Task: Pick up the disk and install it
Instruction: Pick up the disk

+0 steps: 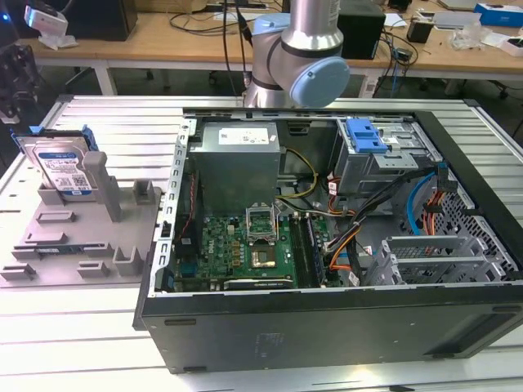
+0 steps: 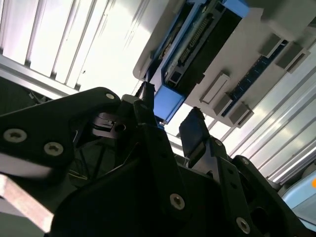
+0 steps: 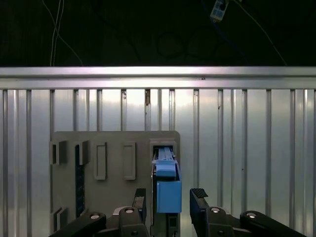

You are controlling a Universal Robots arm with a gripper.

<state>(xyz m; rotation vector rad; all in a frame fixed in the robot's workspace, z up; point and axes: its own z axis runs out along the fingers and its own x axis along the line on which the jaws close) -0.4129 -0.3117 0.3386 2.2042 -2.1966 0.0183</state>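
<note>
My gripper's fingers stop short of the disk's blue bracket [image 1: 88, 137], above the bracket's top, so it is too early to close. My gripper comes down first, then closes on the bracket.
The disk [image 1: 62, 166] stands on edge in a slot of the grey holder [image 1: 78, 241] on the exterior view's left, its white-and-blue label showing and a blue bracket around it. In both wrist views my gripper [image 3: 169, 195] [image 2: 168, 116] is open, and its two black fingers [image 3: 199, 196] frame the disk's blue bracket end [image 3: 168, 192] from some way off. Nothing is between the fingers, and nothing touches the disk [image 2: 197, 42].
An open computer case [image 1: 327, 327] fills the exterior view's middle and right. Inside it are a grey power supply box [image 1: 237, 159], a motherboard [image 1: 245, 249], a metal cage with a blue tab [image 1: 365, 135] and loose cables. The arm's joint [image 1: 298, 57] rises behind the case.
</note>
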